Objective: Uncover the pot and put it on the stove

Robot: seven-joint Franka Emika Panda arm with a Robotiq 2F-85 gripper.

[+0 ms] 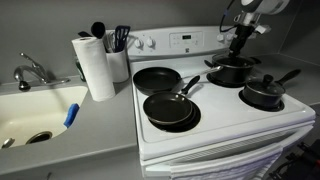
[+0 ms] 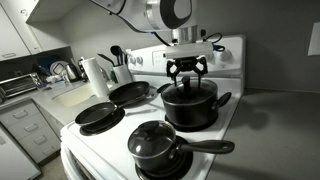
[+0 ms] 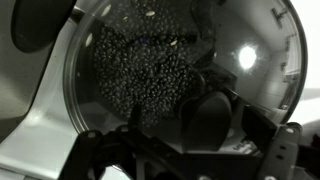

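The gripper should close on the lid's black knob now, because the knob is between its open fingers and would be caught.
The wide black pot (image 1: pixel 229 74) (image 2: pixel 190 108) sits on a back burner of the white stove (image 1: pixel 222 137) (image 2: pixel 226 56). Its clear glass lid (image 3: pixel 150 70) lies on it and fills the wrist view. My gripper (image 1: pixel 239 47) (image 2: pixel 187 78) (image 3: pixel 200 135) hangs straight over the pot. Its fingers stand on both sides of the lid's black knob (image 3: pixel 207 112), with a gap showing, so it looks open.
A smaller black saucepan with a long handle (image 1: pixel 264 95) (image 2: pixel 156 146) sits on the front burner beside the pot. Two frying pans (image 1: pixel 157 78) (image 1: pixel 170 109) fill the other burners. A paper towel roll (image 1: pixel 97 66), utensil holder (image 1: pixel 119 62) and sink (image 1: pixel 30 115) are on the counter.
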